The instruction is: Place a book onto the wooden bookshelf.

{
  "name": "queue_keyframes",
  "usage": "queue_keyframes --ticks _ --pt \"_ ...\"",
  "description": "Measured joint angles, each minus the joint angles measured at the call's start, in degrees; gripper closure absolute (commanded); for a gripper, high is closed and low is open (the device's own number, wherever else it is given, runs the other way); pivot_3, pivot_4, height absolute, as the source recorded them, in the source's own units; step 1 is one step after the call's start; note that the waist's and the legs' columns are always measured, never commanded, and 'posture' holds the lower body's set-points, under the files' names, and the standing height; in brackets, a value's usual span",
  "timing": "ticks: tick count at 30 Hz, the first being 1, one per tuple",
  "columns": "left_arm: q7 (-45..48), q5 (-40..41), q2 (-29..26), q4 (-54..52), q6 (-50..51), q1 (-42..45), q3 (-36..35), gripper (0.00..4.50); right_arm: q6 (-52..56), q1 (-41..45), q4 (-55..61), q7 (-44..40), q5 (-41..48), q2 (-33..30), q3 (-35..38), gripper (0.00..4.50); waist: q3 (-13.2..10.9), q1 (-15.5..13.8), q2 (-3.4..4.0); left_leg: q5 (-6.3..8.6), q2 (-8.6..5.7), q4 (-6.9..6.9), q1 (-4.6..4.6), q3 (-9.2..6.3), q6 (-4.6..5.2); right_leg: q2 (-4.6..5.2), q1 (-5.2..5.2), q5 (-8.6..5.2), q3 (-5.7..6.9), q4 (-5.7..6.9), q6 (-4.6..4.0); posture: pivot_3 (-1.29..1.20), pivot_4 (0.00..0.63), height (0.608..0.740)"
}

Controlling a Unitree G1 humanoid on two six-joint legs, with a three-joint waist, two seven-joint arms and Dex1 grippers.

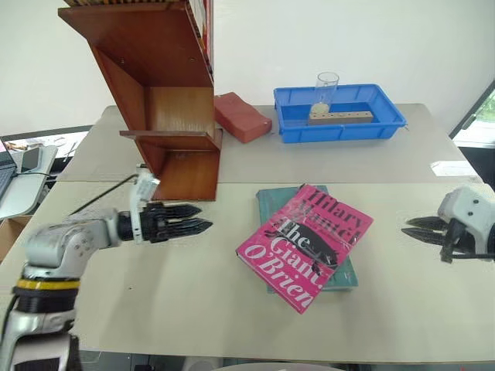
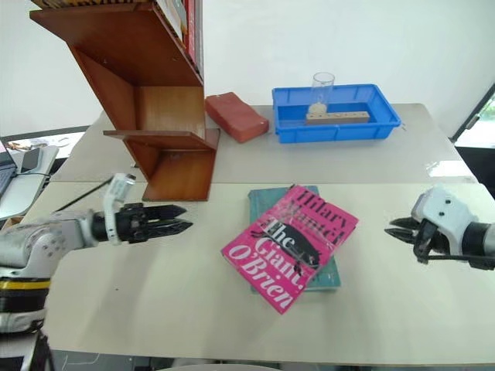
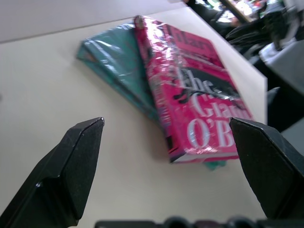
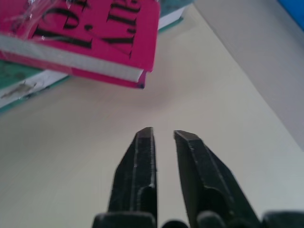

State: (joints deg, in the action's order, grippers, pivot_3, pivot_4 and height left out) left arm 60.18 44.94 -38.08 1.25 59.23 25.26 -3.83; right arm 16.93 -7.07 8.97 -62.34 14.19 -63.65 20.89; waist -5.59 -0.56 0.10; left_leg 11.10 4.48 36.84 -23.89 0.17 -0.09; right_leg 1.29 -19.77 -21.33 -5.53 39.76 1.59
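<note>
My left gripper is going to grip the pink book next around the middle of its spine, because the teal book (image 1: 271, 202) underneath holds the spine up off the table and leaves room for my fingers.
The pink book (image 1: 305, 246) lies tilted on top of a teal-green book (image 1: 268, 202) in the middle of the near table. The wooden bookshelf (image 1: 166, 116) stands at the back left, its lower shelf just above the table. My left gripper (image 1: 206, 217) hangs open to the left of the book, level and pointing at it, with a gap of bare table between them. In the left wrist view the book (image 3: 190, 99) lies between and beyond the spread fingers (image 3: 71, 166). My right gripper (image 1: 404, 227) is to the right of the book, partly open and closing, its tips (image 4: 164, 133) short of the book's corner (image 4: 137, 78).
A red brick-like block (image 1: 242, 116) lies beside the shelf. A blue tray (image 1: 340, 131) at the back holds a clear glass (image 1: 326, 89) and a wooden block (image 1: 340, 117). A seam divides the two tabletops. A laptop (image 1: 15, 178) sits off the left edge.
</note>
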Motion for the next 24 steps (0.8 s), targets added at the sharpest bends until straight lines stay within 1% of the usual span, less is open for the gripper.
queue_keyframes --ticks 3,6,10,13,18,24 --pt "-0.9 -0.5 5.1 7.2 1.4 3.6 2.6 0.00 -0.2 -0.4 1.4 0.6 -0.9 0.8 -1.4 4.44 0.0 0.2 -0.01 0.00 0.00 0.00 0.03 -0.02 0.00 -0.01 0.10 0.00 0.00 -0.08 0.00 0.00 0.150 0.649" --pt "-2.3 -2.2 9.6 14.3 2.4 6.6 4.0 0.00 -0.5 0.1 1.8 1.2 -2.2 1.8 -4.5 4.44 0.0 0.5 -0.03 0.01 -0.01 -0.04 0.04 -0.06 0.01 -0.02 0.21 0.02 0.01 -0.24 -0.04 0.00 0.150 0.649" --pt "-3.3 -3.1 15.1 18.9 2.4 8.4 4.8 0.00 -1.9 4.5 1.7 1.3 -3.5 4.2 -10.6 4.44 0.0 0.8 -0.03 0.00 -0.03 -0.02 0.10 -0.10 0.01 -0.01 0.36 0.06 0.02 -0.38 0.06 0.00 0.150 0.649" --pt "-3.3 -3.3 16.5 20.4 2.8 8.5 5.0 0.00 -3.1 8.2 0.9 1.4 -4.7 5.1 -14.1 4.44 0.0 0.9 -0.02 0.01 -0.04 -0.04 0.11 -0.14 0.01 -0.02 0.41 0.07 0.03 -0.44 0.06 0.00 0.150 0.649" --pt "-3.5 -3.4 18.4 20.7 3.7 8.0 5.3 0.00 -5.1 15.3 -2.1 1.5 -6.9 8.6 -19.8 4.44 0.0 1.1 -0.01 0.00 -0.06 -0.04 0.12 -0.17 0.00 -0.01 0.50 0.10 0.04 -0.51 0.04 0.00 0.150 0.649" --pt "-5.6 -2.8 20.0 19.8 6.0 6.1 3.7 0.00 -6.3 23.6 -4.8 1.1 -8.6 13.3 -25.4 4.44 0.0 1.2 0.00 0.00 -0.07 -0.04 0.13 -0.21 -0.01 0.00 0.53 0.16 0.04 -0.56 0.03 0.00 0.150 0.649"
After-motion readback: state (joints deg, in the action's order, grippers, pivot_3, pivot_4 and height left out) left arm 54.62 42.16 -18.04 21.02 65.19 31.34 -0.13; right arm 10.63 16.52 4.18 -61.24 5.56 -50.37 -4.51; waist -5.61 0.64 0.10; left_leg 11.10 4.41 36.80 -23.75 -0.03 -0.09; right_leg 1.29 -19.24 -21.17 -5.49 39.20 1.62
